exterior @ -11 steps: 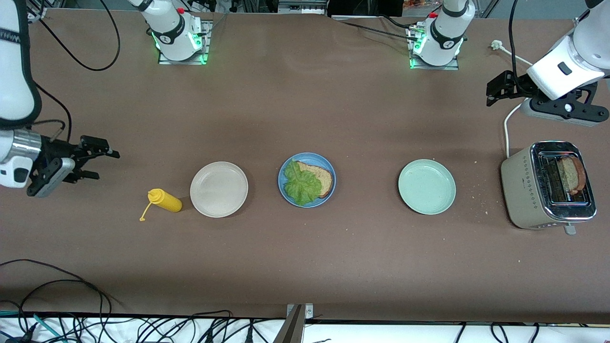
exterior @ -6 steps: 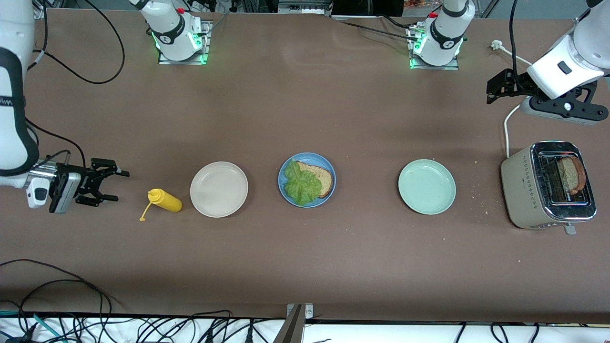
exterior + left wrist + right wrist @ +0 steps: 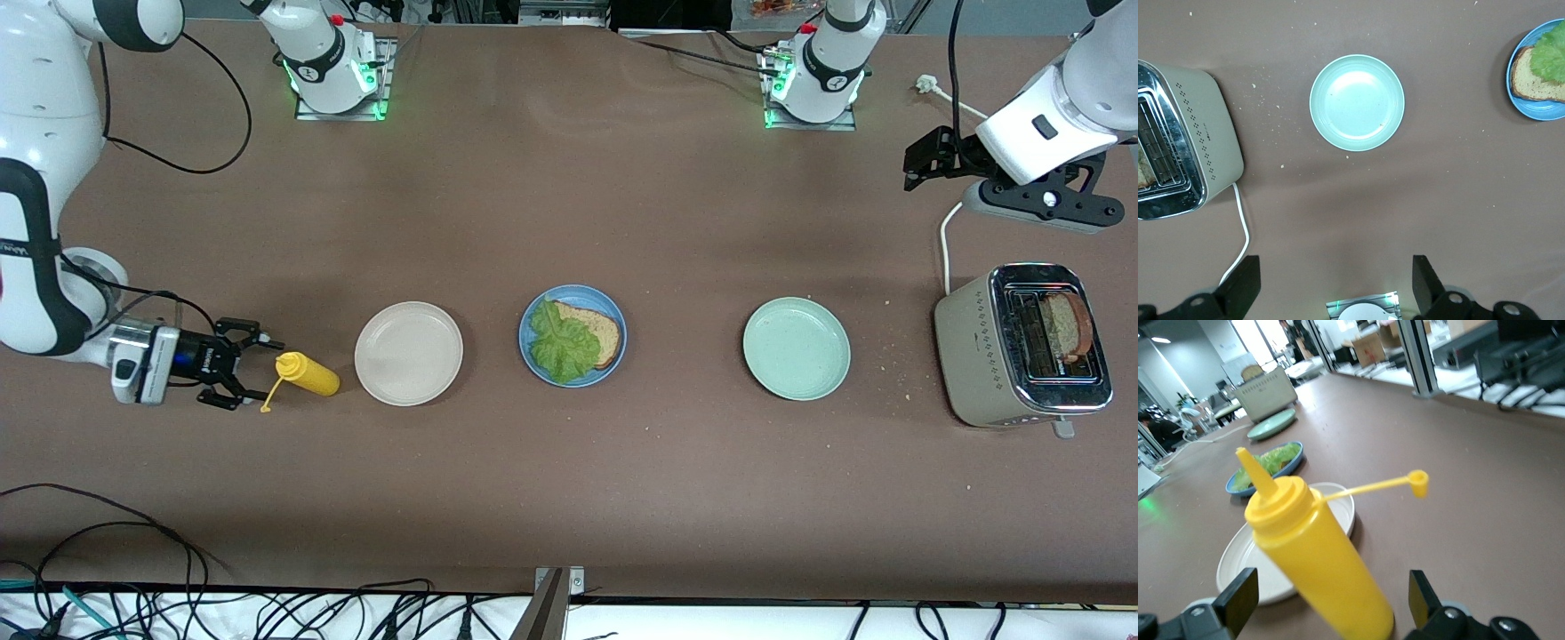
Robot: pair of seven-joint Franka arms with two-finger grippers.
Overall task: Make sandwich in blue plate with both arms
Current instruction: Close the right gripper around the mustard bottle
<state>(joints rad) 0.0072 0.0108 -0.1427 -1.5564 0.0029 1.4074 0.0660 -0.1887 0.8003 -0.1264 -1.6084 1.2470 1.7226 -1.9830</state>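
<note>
My right gripper takes hold of the yellow squeeze bottle by its lower body (image 3: 323, 380) next, to sauce the sandwich in the blue plate (image 3: 531, 313).
The blue plate (image 3: 531, 313) sits mid-table with one bread slice (image 3: 600, 332) and a green lettuce leaf (image 3: 560, 347) on it. It also shows in the left wrist view (image 3: 1538, 110) and the right wrist view (image 3: 1290, 459). A second bread slice (image 3: 1065, 325) stands in the toaster (image 3: 987, 356). My right gripper (image 3: 253, 372) is low at the right arm's end of the table. It is open, with a finger on each side of a yellow squeeze bottle (image 3: 311, 375) (image 3: 1318, 567). My left gripper (image 3: 925, 162) is open and empty, in the air over the toaster's white cord.
A cream-white plate (image 3: 408, 353) lies between the bottle and the blue plate. A pale green plate (image 3: 796, 348) (image 3: 1357, 102) lies between the blue plate and the toaster (image 3: 1205, 133). The bottle's cap (image 3: 1418, 482) hangs on a tether. Crumbs lie around the toaster.
My right gripper has come down and moved toward the yellow bottle, and now has its open fingers at the bottle. The left arm has hardly moved.
</note>
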